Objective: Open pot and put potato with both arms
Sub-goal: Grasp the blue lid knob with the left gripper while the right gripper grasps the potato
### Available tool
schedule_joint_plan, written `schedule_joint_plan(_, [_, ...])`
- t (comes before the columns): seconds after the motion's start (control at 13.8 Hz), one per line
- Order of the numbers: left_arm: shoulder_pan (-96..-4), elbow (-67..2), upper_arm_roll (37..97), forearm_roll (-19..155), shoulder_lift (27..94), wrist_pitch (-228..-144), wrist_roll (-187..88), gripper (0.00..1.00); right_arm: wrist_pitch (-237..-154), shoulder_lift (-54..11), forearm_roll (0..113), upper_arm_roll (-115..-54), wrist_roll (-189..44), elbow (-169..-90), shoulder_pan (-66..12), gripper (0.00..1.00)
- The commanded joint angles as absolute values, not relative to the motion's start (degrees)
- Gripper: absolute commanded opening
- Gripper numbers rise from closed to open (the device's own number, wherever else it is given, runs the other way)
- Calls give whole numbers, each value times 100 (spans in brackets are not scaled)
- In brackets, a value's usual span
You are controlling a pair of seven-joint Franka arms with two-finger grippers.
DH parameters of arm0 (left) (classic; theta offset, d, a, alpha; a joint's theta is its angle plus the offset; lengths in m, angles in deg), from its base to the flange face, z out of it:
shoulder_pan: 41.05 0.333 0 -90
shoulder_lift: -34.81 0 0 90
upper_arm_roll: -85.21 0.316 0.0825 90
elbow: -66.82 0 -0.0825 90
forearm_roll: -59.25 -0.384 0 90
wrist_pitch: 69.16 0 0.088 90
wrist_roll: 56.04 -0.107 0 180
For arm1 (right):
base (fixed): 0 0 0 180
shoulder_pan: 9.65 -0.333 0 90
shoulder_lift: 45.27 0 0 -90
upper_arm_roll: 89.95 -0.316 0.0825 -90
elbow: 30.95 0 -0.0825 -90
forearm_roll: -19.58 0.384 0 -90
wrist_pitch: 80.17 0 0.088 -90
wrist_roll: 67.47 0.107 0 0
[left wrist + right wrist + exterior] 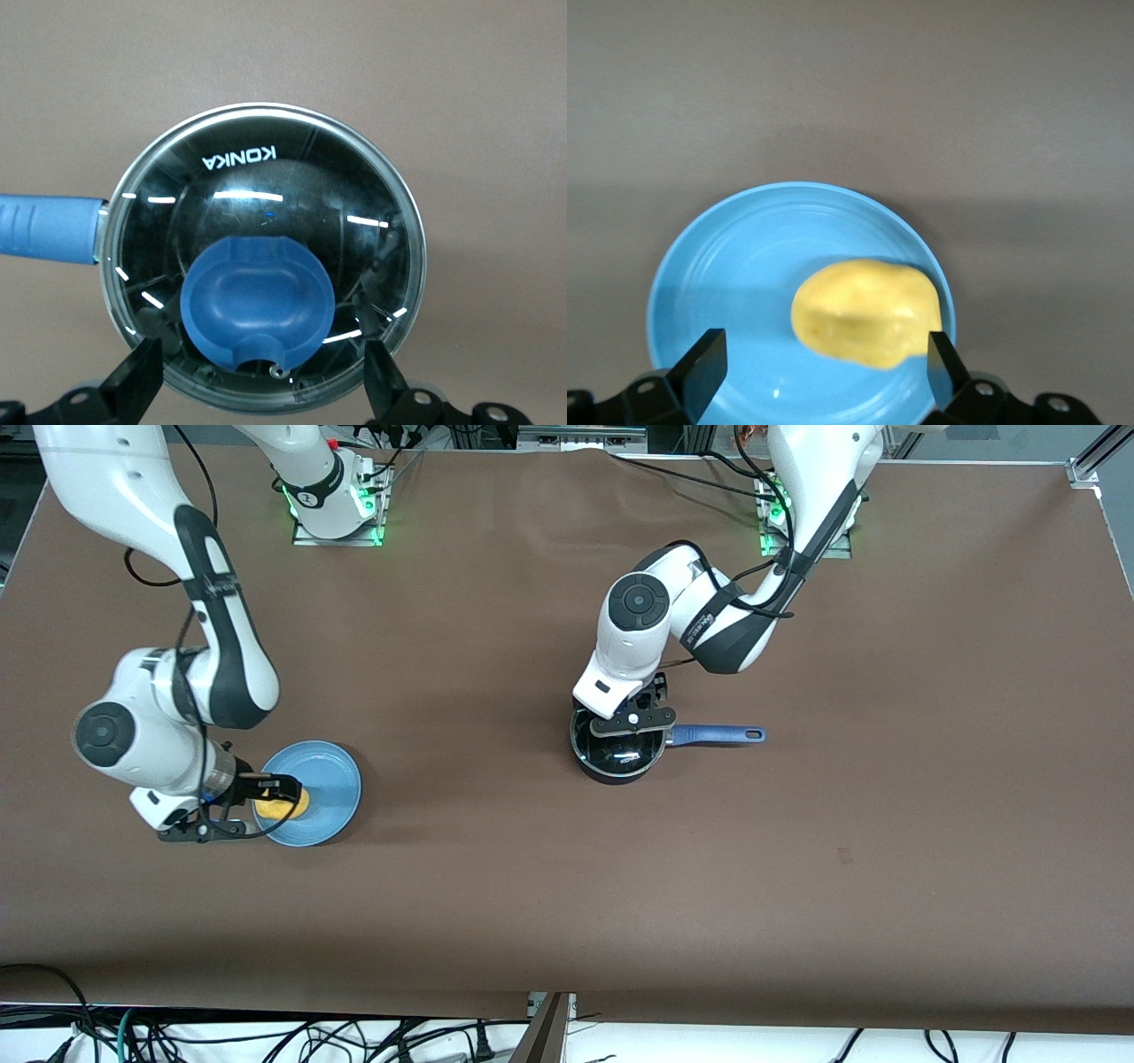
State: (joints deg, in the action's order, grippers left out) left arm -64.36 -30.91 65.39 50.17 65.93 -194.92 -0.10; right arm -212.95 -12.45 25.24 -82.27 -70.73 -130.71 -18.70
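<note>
I need to lower my right gripper first and then close it on the potato, because its fingers are still above the yellow potato point(292, 806) on the blue plate point(323, 779).
The black pot point(617, 751) stands near the table's middle with its glass lid point(266, 190) on and its blue handle point(716, 734) pointing toward the left arm's end. My left gripper point(627, 735) is open just over the lid. In the left wrist view its fingers point(137, 381) stand on either side of the blue knob point(257, 297), apart from it. The yellow potato point(292, 806) lies on the blue plate point(323, 779) toward the right arm's end. My right gripper point(282, 788) is open low over the plate, its fingers point(700, 367) on either side of the potato point(864, 312) without touching it.
The brown table cover point(496, 850) stretches wide around the pot and plate. The pot's handle also shows in the left wrist view point(49, 227). Cables lie along the table's edge nearest the front camera point(266, 1036).
</note>
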Motion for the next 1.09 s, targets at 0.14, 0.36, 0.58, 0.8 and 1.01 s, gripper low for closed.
schedule_joint_plan(0.14, [-6442,-3127,6499,4713,6645,-19634,354,86,-21542,-1161,2732,-8256,-7204,-13203,-1729,100])
schedule_joint_plan(0.36, [-6434,-3083,6499,4660,6662,-19643,381,88,-21649,-1047,2985,-8256,-7169,-13229,-1677,100])
schedule_joint_plan(0.58, [-6416,-3065,6499,4607,6671,-19643,390,89,-21657,-959,3268,-8256,-7169,-13229,-1659,100])
schedule_joint_plan(0.8, [-6416,-3065,6499,4598,6706,-19695,390,78,-21719,-932,3321,-8256,-7186,-13220,-1615,100])
schedule_joint_plan(1.01, [-6416,-3065,6499,4598,6706,-19774,460,66,-21754,-818,3452,-8265,-7230,-13220,-1624,100])
